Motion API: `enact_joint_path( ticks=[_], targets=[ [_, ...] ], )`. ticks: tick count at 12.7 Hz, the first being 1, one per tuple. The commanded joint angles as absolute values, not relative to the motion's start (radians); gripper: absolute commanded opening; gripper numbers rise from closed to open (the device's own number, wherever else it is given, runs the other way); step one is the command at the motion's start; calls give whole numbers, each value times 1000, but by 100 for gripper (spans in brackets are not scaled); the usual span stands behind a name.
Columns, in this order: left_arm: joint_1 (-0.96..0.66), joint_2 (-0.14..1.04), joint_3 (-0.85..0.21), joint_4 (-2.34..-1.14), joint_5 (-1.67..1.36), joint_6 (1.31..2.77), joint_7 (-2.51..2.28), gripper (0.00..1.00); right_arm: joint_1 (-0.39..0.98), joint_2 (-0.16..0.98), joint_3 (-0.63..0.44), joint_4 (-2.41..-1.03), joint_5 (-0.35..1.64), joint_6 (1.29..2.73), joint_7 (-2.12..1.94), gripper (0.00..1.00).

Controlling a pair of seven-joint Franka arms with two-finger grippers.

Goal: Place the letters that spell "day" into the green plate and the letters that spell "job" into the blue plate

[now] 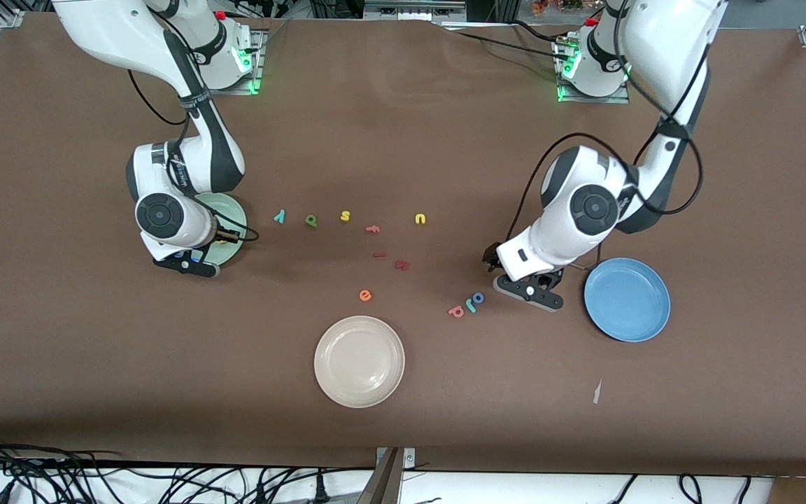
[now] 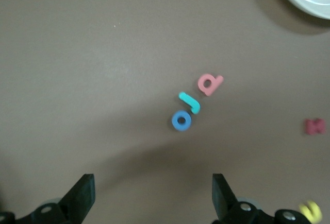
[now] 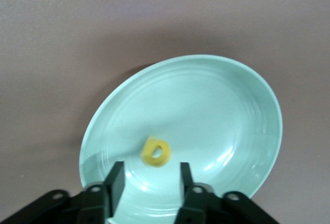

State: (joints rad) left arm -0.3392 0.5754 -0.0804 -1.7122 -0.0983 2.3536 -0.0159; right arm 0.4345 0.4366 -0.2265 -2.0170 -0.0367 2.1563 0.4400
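My left gripper needs to spell "job" in the blue plate (image 1: 627, 299), so it should next hold the blue o.
My right gripper (image 3: 151, 170) hangs open just over the pale green plate (image 3: 206, 100), nothing between its fingers. The yellow d (image 3: 157, 152) lies loose in that plate below it. The teal y (image 1: 280, 216) and dark green a (image 1: 311, 221) lie on the table beside the green plate (image 1: 236, 210), toward the middle. My left gripper (image 2: 152, 178) is open and empty over bare table beside the blue plate (image 1: 627, 299). Close by it lie the blue o (image 2: 181, 120), teal j (image 2: 189, 102) and pink b (image 2: 209, 84) in a tight row.
A cream plate (image 1: 359, 361) sits nearest the front camera at mid-table. Loose letters lie around the middle: yellow s (image 1: 345, 215), pink f (image 1: 373, 228), yellow u (image 1: 420, 219), two dark red pieces (image 1: 401, 264), orange e (image 1: 365, 295).
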Motion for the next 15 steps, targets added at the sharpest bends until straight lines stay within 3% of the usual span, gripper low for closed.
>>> enact_joint_path(
  ticks=[1, 3, 6, 10, 13, 15],
  targets=[
    [-405, 661, -29, -1684, -120, 2455, -38, 100, 451, 400, -207, -2023, 24, 2146, 448, 100],
    [-431, 704, -15, -1683, -118, 2508, -67, 99, 451, 390, -171, -2032, 46, 2132, 474, 99],
    [-459, 730, -5, -1672, -118, 2533, -67, 96, 449, 329, -105, -2132, 72, 2210, 479, 90],
    [-494, 768, 12, -1667, -112, 2580, -67, 76, 451, 299, -15, -2239, 74, 2379, 548, 76],
    [-505, 782, 21, -1649, -110, 2580, -63, 73, 451, 301, -11, -2335, 72, 2563, 546, 72],
    [-508, 788, 29, -1646, -110, 2580, -51, 57, 451, 302, -11, -2336, 72, 2566, 546, 66]
  ],
)
